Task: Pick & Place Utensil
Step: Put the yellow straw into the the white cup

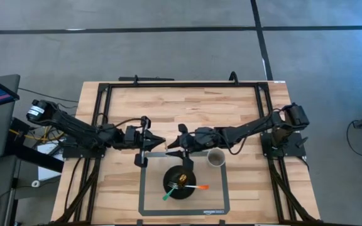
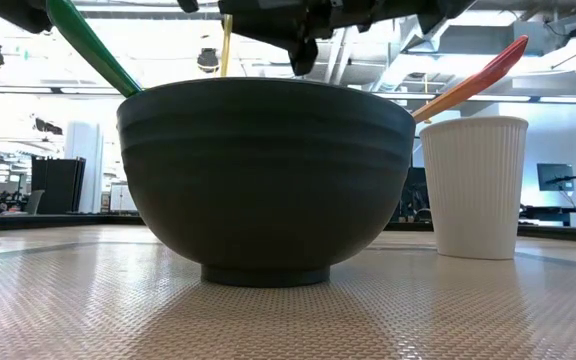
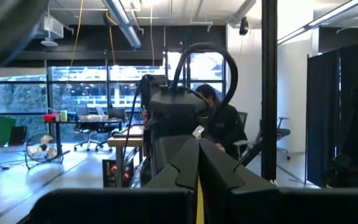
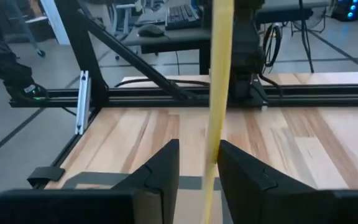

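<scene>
My right gripper is to grab the yellow straw next, so that it can place the yellow straw (image 2: 226,45) in the white cup.
A long yellow utensil (image 4: 218,93) stands upright in the air between my two grippers, over the far edge of the mat. In the low view the yellow utensil (image 2: 226,45) shows behind the bowl. My left gripper (image 1: 160,142) comes from the table's left and is shut on it. My right gripper (image 1: 170,146) faces it from the right and is open. In the right wrist view its fingers (image 4: 160,171) stand on either side of the utensil. A dark bowl (image 1: 181,183) sits on the mat and holds a green-handled spoon and an orange-handled fork. My left gripper (image 3: 197,149) pinches the yellow utensil (image 3: 199,196) between its two fingers, coming level from the table's left and lying across it. The utensil stands upright and is lifted clear of the table. Which part of its length the fingers hold does not show.
A white paper cup (image 1: 216,158) stands just to the right of the bowl, at the mat's far right corner. The grey-bordered mat (image 1: 148,201) lies at the table's near middle. Bare wood (image 1: 187,107) stretches toward the far edge. A black frame rail (image 1: 99,107) borders the table.
</scene>
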{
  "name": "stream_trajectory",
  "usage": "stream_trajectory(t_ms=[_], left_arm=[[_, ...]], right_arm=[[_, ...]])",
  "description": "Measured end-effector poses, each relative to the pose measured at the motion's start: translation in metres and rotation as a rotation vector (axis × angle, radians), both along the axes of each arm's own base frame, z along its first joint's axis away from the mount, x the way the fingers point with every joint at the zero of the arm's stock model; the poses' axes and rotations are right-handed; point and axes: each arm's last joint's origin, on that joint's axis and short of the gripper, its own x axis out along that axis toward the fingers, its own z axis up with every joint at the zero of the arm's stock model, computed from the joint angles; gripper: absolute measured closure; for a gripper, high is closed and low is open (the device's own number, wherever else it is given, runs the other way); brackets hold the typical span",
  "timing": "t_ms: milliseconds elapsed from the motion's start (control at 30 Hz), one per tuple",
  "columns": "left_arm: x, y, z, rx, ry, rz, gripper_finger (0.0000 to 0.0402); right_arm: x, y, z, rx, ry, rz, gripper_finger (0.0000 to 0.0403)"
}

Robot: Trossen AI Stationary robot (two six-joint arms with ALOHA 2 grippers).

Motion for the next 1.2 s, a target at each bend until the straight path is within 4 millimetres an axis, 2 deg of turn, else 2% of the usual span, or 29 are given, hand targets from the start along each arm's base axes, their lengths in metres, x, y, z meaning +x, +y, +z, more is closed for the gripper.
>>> stream_trajectory(t_ms=[400, 700, 933, 1200], left_arm=[[-0.0006, -0.0008, 0.0007, -0.004, -0.007, -0.006, 0.0394], [-0.0005, -0.0009, 0.0006, -0.007, -0.005, -0.007, 0.0394], [0.0001, -0.0011, -0.001, -0.008, 0.014, -0.01, 0.0391], [0.0004, -0.0012, -0.0022, -0.026, 0.028, -0.017, 0.0353]], right_arm=[[-0.0011, -0.0006, 0.0007, -0.014, 0.007, 0.001, 0.0319], [-0.0009, -0.0009, 0.0007, -0.02, 0.005, 0.001, 0.0396], [-0.0008, -0.0029, -0.0004, -0.021, 0.016, -0.004, 0.0396], [-0.0016, -0.0033, 0.0021, -0.018, 0.009, -0.005, 0.04]])
